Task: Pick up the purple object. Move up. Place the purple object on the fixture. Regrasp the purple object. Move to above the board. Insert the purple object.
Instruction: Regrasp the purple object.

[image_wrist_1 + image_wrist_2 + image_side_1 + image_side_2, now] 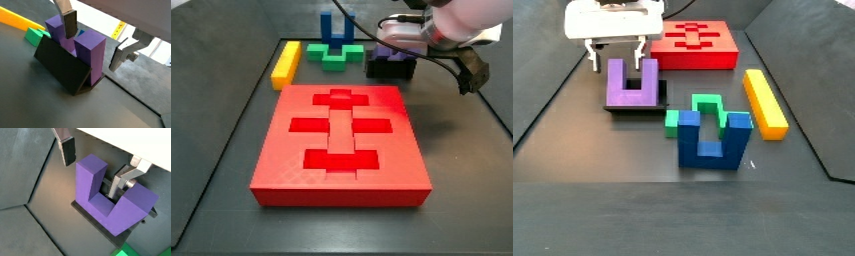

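Note:
The gripper grabs the purple object by one prong (91, 49) next. The base of the object's U then stays free to enter the red board.
The purple object (107, 203) stands with its prongs up on the dark fixture (60, 65). It also shows in both side views (631, 85) (385, 48). My gripper (97, 165) is open and straddles one prong: one finger (67, 151) is outside the prong and the other finger (124, 179) is in the gap between the prongs. Neither pad touches the prong. In a wrist view the same prong (90, 50) stands between the fingers of the gripper (95, 40). The red board (342, 140) lies apart from the fixture (636, 108).
A yellow bar (764, 100), a green block (694, 118) and a blue two-pronged piece (714, 140) lie beside the fixture. The raised rim of the dark tray (251, 100) runs around the floor.

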Available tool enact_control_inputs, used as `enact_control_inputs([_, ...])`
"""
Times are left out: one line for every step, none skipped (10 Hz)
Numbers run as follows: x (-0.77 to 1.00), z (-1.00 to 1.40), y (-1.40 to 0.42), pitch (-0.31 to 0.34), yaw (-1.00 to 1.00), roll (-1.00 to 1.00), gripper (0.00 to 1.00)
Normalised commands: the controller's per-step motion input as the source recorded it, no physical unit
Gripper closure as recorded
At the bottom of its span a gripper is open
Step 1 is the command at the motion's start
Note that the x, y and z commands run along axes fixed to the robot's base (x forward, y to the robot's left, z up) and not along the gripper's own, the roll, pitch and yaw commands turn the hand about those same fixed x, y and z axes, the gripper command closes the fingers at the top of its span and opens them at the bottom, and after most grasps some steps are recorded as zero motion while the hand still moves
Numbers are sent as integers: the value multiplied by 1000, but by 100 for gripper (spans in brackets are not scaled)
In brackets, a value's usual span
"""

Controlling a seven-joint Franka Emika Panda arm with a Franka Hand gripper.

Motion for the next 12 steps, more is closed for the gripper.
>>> enact_control_inputs([0, -37, 0, 0, 0, 0, 0])
enact_control_inputs([0, -46, 129, 0, 0, 0, 0])
enact_control_inputs([0, 0, 0, 0, 0, 9, 0])
enact_control_inputs([0, 0, 0, 0, 0, 0, 0])
enact_control_inputs([0, 0, 0, 0, 0, 0, 100])
enact_control_inputs([0, 0, 0, 0, 0, 0, 100])
enact_control_inputs([0, 0, 0, 0, 0, 0, 100])
enact_control_inputs([0, 0, 0, 0, 0, 0, 100])
enact_control_inputs([0, 0, 0, 0, 0, 0, 100])
enact_control_inputs([0, 0, 0, 0, 0, 0, 100])
enact_control_inputs([0, 0, 0, 0, 0, 0, 100])
enact_control_inputs([0, 0, 0, 0, 0, 0, 100])
